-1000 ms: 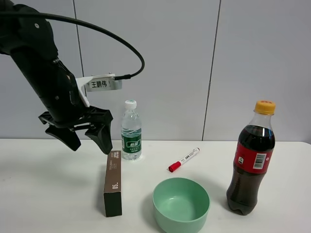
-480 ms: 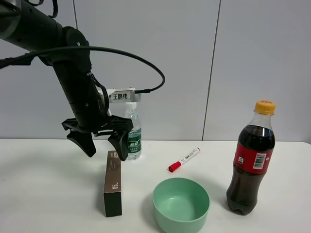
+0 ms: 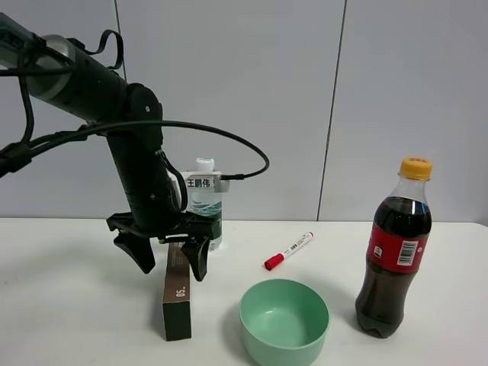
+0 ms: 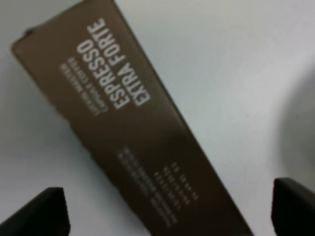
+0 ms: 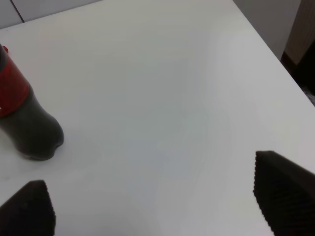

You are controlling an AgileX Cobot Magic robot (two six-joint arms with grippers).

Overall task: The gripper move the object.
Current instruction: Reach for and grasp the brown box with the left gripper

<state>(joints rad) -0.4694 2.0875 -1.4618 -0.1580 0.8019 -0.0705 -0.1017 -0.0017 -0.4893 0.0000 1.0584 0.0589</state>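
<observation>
The brown carton (image 3: 177, 297) needs to move across the table, so my left gripper should next pick it up by its long sides around the middle.
A long dark brown carton (image 3: 177, 297) marked "05" lies on the white table, left of the green bowl. My left gripper (image 3: 171, 264) hangs open over the carton's far end, one finger on each side of it, not closed on it. The left wrist view shows the carton (image 4: 142, 142) with "ESPRESSO EXTRA FORTE" in white print, lying between the two black fingertips (image 4: 37, 211). My right gripper (image 5: 157, 206) is open over bare table and holds nothing; it is out of the exterior view.
A green bowl (image 3: 284, 322) stands right of the carton. A small water bottle (image 3: 206, 207) stands behind the gripper. A red-capped marker (image 3: 289, 251) lies mid-table. A cola bottle (image 3: 394, 252) stands at the right, also in the right wrist view (image 5: 22, 118).
My left arm has swung right and down. The open gripper went from above and left of the carton to straddling its far end. The carton has not moved.
</observation>
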